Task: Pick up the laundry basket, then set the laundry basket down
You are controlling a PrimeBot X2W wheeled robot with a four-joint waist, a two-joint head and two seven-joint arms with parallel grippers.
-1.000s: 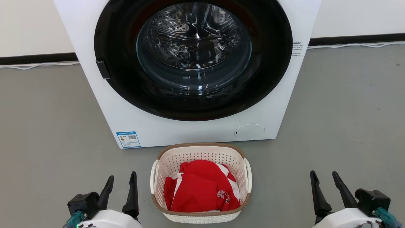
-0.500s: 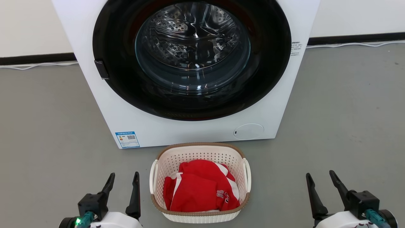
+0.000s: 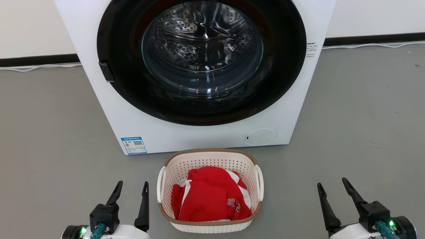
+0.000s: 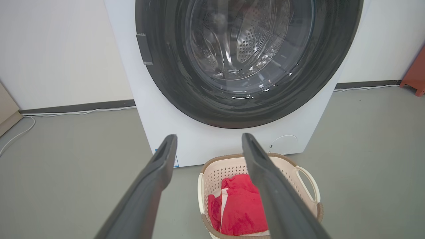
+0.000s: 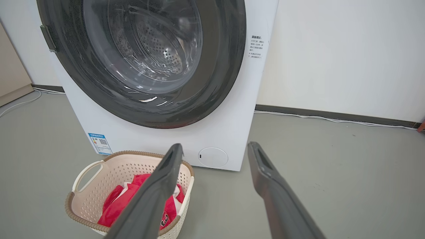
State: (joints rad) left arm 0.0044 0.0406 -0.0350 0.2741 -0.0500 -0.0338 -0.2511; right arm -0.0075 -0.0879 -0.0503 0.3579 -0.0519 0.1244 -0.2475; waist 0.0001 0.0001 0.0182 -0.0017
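Observation:
Next, my left gripper grabs the basket's slim white loop handle [image 3: 161, 185] to pick up the laundry basket, since the basket's perforated body [image 3: 211, 226] spreads wider than the open fingers.
The laundry basket [image 3: 212, 162] is cream-white and perforated, with a brown rim and two white loop handles. It stands on the grey floor just before the washer, holding a red garment [image 3: 209, 199]. My left gripper [image 3: 132, 185] is open just left of the basket's left handle, apart from it. My right gripper [image 3: 332, 184] is open well to the right of the basket, holding nothing. The left wrist view has the basket [image 4: 305, 179] behind my right finger [image 4: 265, 179]; the right wrist view has the basket [image 5: 109, 172] at lower left.
The big white washing machine [image 3: 149, 132] with its shut black round door [image 3: 202, 59] stands close behind the basket. A white cable [image 3: 36, 67] runs along the dark skirting. A red-brown object [image 4: 415, 74] sits at the far right wall. Grey floor [image 3: 365, 126] spreads on both sides.
Both grippers have turned and drifted slightly inward toward the basket, the left one nearing the left handle. The basket has stayed put.

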